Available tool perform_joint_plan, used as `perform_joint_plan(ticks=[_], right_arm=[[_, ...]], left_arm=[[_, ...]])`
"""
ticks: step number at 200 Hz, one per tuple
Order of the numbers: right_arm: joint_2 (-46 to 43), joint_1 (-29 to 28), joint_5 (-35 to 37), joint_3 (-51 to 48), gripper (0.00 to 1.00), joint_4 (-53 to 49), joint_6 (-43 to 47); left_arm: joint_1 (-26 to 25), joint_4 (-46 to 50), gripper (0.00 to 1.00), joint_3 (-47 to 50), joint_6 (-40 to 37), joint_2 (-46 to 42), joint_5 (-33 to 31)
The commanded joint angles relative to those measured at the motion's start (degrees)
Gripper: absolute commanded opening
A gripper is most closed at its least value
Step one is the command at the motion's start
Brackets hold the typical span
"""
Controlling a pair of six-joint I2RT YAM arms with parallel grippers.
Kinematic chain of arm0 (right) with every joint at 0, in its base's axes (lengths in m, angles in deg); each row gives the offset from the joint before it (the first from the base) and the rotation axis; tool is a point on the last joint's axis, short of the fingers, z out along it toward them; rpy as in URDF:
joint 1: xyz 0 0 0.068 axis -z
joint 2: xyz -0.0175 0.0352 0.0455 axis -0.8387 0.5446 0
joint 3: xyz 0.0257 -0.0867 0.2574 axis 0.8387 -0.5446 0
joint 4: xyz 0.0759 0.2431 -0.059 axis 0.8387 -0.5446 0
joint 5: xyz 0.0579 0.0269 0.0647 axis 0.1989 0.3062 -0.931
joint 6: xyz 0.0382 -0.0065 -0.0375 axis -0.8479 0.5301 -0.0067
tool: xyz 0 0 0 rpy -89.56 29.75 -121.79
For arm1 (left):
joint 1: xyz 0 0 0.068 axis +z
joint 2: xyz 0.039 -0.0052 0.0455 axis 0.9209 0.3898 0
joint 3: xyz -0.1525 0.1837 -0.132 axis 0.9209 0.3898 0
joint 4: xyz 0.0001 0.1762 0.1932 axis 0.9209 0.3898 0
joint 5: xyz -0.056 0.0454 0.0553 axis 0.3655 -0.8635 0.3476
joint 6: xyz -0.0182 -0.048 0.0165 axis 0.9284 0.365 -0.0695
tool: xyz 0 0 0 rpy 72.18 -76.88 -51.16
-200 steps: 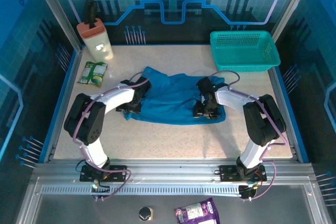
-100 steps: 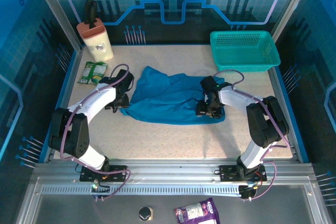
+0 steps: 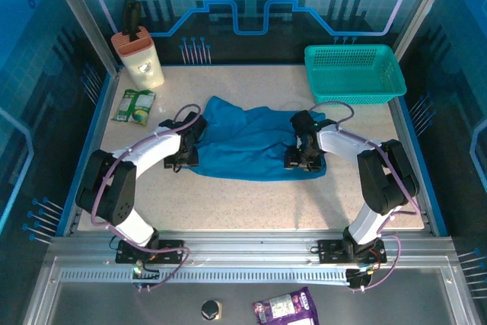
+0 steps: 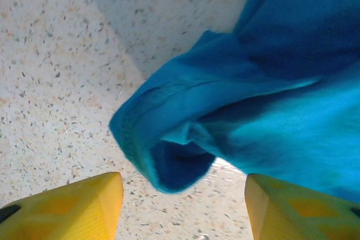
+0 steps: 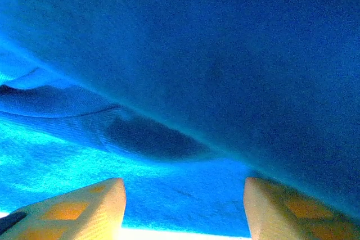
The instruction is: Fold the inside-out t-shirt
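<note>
Next, my left gripper grabs the inside-out t-shirt by its rolled hem fold [image 4: 164, 162], which leaves the rest free to spread flat.
The inside-out t-shirt [image 3: 247, 142] lies crumpled and wrinkly in the middle of the speckled table [image 3: 251, 203]. My left gripper [image 3: 185, 154] is at its left edge, low over the table. In the left wrist view a rolled hem fold of the t-shirt [image 4: 169, 150] hangs just ahead of my left gripper [image 4: 183, 198], whose yellow fingers [image 4: 84, 206] stand apart with bare table between them. My right gripper [image 3: 299, 159] rests over the shirt's right end. Close up, my right gripper [image 5: 184, 189] is open above flat blue cloth of the t-shirt [image 5: 185, 60], gripping nothing.
A teal mesh basket [image 3: 354, 74] stands at the back right. A beige jug with a dark handle [image 3: 139, 58] and a green packet [image 3: 135, 106] sit at the back left. A purple packet [image 3: 285, 311] lies below the table's front rail.
My left gripper pulled left off the shirt, then came back right to its left edge. My right gripper stayed almost still on the right end. The shirt barely shifted.
</note>
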State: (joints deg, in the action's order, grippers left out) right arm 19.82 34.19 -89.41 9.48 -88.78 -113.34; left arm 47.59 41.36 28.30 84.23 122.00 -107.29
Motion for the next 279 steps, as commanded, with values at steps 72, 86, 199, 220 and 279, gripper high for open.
perform_joint_plan(ticks=[72,86,199,220,279], right_arm=[[-3.2,0.7,1.4,0.6,0.57,-2.5,0.8],[-3.8,0.9,2.1,0.9,0.57,-3.0,1.1],[1.7,-8.5,10.9,15.6,0.43,-5.5,1.5],[5.1,-8.5,11.6,18.0,0.41,-4.5,0.3],[11.7,-8.5,11.5,22.3,0.43,-3.3,-3.6]], left_arm=[[10.5,-11.5,0.32,6.0,-0.1,-1.2,11.9],[11.8,-12.2,0.21,6.1,-0.4,-1.5,13.1],[15.1,-15.9,0.0,7.8,-2.2,-6.4,23.1],[15.1,-15.6,0.0,7.9,-2.4,-6.0,23.2],[15.1,-15.8,0.0,8.5,-2.2,-6.3,23.1]])
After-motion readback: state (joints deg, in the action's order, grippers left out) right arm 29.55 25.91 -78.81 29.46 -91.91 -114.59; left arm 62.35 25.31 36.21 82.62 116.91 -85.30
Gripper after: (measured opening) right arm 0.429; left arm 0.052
